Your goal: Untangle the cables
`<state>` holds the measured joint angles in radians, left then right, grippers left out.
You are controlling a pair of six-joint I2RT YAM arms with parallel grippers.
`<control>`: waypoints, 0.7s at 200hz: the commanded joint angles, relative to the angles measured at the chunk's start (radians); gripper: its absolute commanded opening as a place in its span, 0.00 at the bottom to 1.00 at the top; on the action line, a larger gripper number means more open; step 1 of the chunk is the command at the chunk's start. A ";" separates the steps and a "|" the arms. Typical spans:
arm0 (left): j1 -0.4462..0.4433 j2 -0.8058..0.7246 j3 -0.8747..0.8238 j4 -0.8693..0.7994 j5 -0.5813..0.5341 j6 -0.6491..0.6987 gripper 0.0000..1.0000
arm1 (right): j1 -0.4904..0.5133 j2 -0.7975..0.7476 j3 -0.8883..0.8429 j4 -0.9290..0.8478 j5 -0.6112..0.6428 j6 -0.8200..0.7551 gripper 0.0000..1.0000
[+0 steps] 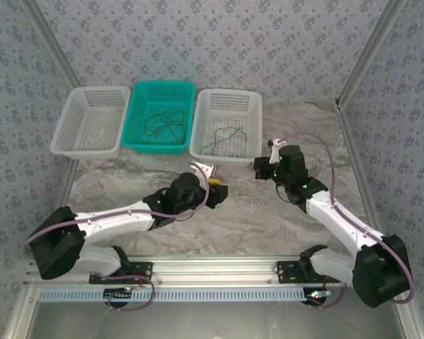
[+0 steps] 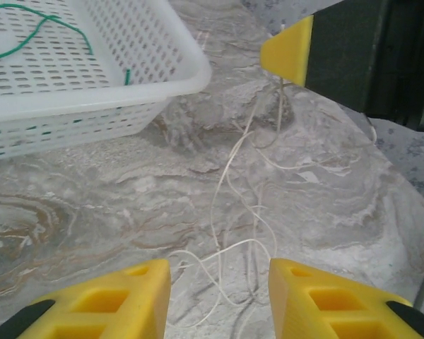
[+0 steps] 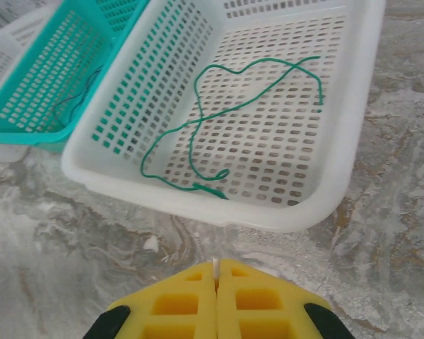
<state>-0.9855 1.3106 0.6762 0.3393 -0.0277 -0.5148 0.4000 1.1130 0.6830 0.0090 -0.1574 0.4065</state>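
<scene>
I need to grab the pale cable next with my left gripper, near the cable's end (image 2: 280,109) that my right gripper holds, so I can pull it out untangled.
A pale cable (image 2: 219,185) lies in loose loops on the marble table (image 1: 198,229), faint in the top view (image 1: 249,200). My left gripper (image 2: 219,272) is open, its yellow fingers high above those loops without touching them. My right gripper (image 3: 215,267) is shut on one end of the pale cable (image 3: 215,264), just in front of the right white basket (image 3: 353,141). In the left wrist view its yellow fingertip (image 2: 290,53) holds the strand up. A green cable (image 3: 198,127) lies in that basket. Dark tangled cables (image 1: 162,121) sit in the teal basket (image 1: 136,116).
An empty-looking white basket (image 1: 90,120) stands at the far left of the row. The three baskets line the back of the table, close ahead of both grippers (image 1: 219,189) (image 1: 258,168). Patterned walls enclose the sides, and a metal rail (image 1: 212,268) runs along the near edge.
</scene>
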 commanded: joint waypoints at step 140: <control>0.022 0.446 0.187 0.508 0.175 -0.130 0.18 | -0.020 0.056 0.046 -0.104 -0.146 0.446 0.00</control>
<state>-0.9562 1.7184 0.8726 0.7143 0.1467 -0.6300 0.3790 1.1683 0.6945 -0.0921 -0.2504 0.7650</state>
